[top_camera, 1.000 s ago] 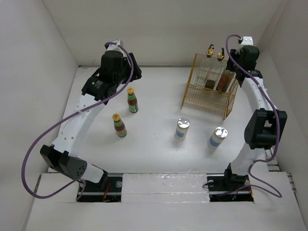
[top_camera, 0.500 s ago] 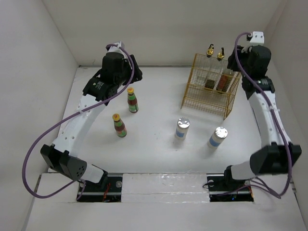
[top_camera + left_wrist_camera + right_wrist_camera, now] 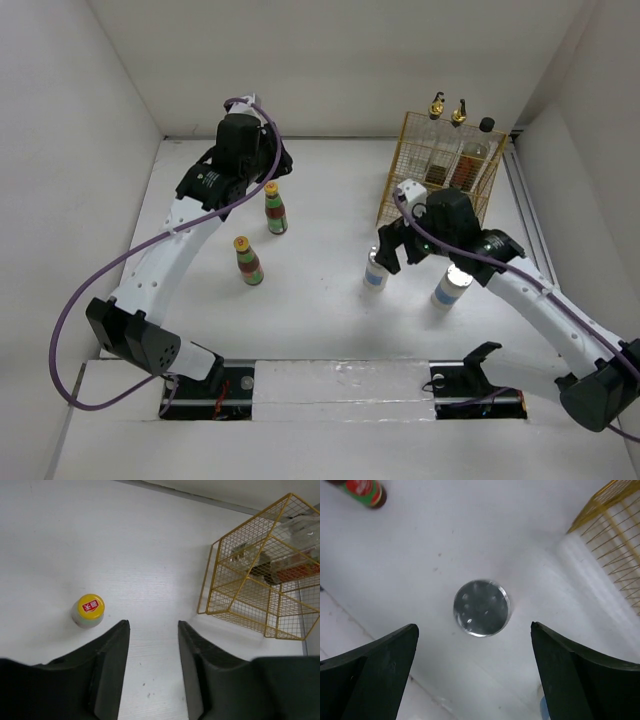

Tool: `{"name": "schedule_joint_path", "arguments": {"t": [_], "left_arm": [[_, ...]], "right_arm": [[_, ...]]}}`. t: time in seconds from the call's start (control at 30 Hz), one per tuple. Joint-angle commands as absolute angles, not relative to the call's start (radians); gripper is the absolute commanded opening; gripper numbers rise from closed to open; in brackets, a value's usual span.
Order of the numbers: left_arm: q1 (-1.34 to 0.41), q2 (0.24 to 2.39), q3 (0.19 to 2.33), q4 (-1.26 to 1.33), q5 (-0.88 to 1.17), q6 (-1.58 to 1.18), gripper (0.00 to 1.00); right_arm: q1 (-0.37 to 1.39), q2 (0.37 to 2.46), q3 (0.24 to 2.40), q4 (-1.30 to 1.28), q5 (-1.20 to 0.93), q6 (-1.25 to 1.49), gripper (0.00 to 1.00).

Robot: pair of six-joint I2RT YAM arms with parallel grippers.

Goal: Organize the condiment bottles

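Note:
My right gripper reaches the silver-lidded shaker next and grabs its lidded top (image 3: pixel 374 254), leaving its base free to stand in the basket.
Two yellow-capped sauce bottles (image 3: pixel 275 208) (image 3: pixel 248 260) stand left of centre. My left gripper (image 3: pixel 264 178) hovers just behind the farther one, whose cap (image 3: pixel 88 610) lies outside its left finger (image 3: pixel 107 665). The jaws stand narrowly apart over bare table. My right gripper (image 3: pixel 473 627) is wide open above a silver-lidded shaker (image 3: pixel 481 608) (image 3: pixel 376 270), touching nothing. A second shaker (image 3: pixel 450 287) stands to its right, partly under the arm. Two gold-topped cruets (image 3: pixel 437 106) (image 3: pixel 460 112) and a black-capped bottle (image 3: pixel 486 127) sit in the gold wire basket (image 3: pixel 420 215).
The basket (image 3: pixel 250 587) stands at the back right, close to the right wall. White walls close off the left, back and right sides. A sauce bottle (image 3: pixel 364 490) shows at the top left of the right wrist view.
My right arm has swung from the basket at the back right down to the middle, over the left shaker, and its jaws have opened wide. The left jaws have narrowed.

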State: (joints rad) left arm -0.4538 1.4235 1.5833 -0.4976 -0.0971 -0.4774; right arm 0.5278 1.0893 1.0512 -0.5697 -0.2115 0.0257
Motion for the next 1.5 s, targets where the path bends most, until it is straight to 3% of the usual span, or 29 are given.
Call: {"name": "schedule_joint_path", "arguments": {"t": [0.0, 0.17, 0.4, 0.43, 0.5, 0.53, 0.57, 0.6, 0.9, 1.2, 1.47], "left_arm": [[-0.453, 1.387, 1.582, -0.474, -0.075, -0.479, 0.41], [-0.453, 1.387, 1.563, -0.465, -0.066, -0.488, 0.54], [-0.453, 1.367, 1.545, -0.465, -0.075, -0.488, 0.56], [-0.453, 1.358, 1.545, -0.465, -0.075, -0.488, 0.56], [-0.453, 1.358, 1.545, -0.465, -0.075, -0.488, 0.56], [-0.453, 1.358, 1.545, -0.465, -0.075, -0.488, 0.56], [-0.453, 1.358, 1.545, -0.465, -0.084, -0.488, 0.56], [-0.453, 1.358, 1.545, -0.465, -0.084, -0.488, 0.56], [-0.453, 1.368, 1.585, -0.474, -0.095, -0.456, 0.56], [-0.453, 1.368, 1.585, -0.474, -0.115, -0.446, 0.56], [-0.453, 1.368, 1.585, -0.474, -0.135, -0.437, 0.56]], "right_arm": [[0.577, 1.071, 1.046, -0.647, -0.212, 0.003, 1.0], [0.589, 1.172, 1.035, -0.588, -0.202, 0.003, 1.0], [0.638, 1.313, 1.069, -0.509, -0.149, 0.003, 0.96], [0.638, 1.327, 1.069, -0.499, -0.14, 0.003, 0.8], [0.638, 1.327, 1.069, -0.477, -0.12, 0.014, 0.72], [0.638, 1.327, 1.083, -0.477, -0.12, 0.014, 0.59], [0.638, 1.327, 1.094, -0.477, -0.097, 0.023, 0.53], [0.638, 1.327, 1.11, -0.504, -0.077, 0.023, 0.51], [0.425, 1.34, 1.544, -0.568, -0.106, 0.014, 0.5], [0.18, 1.5, 1.735, -0.495, -0.212, 0.023, 0.46], [0.121, 1.631, 1.824, -0.495, -0.233, 0.003, 0.46]]}}
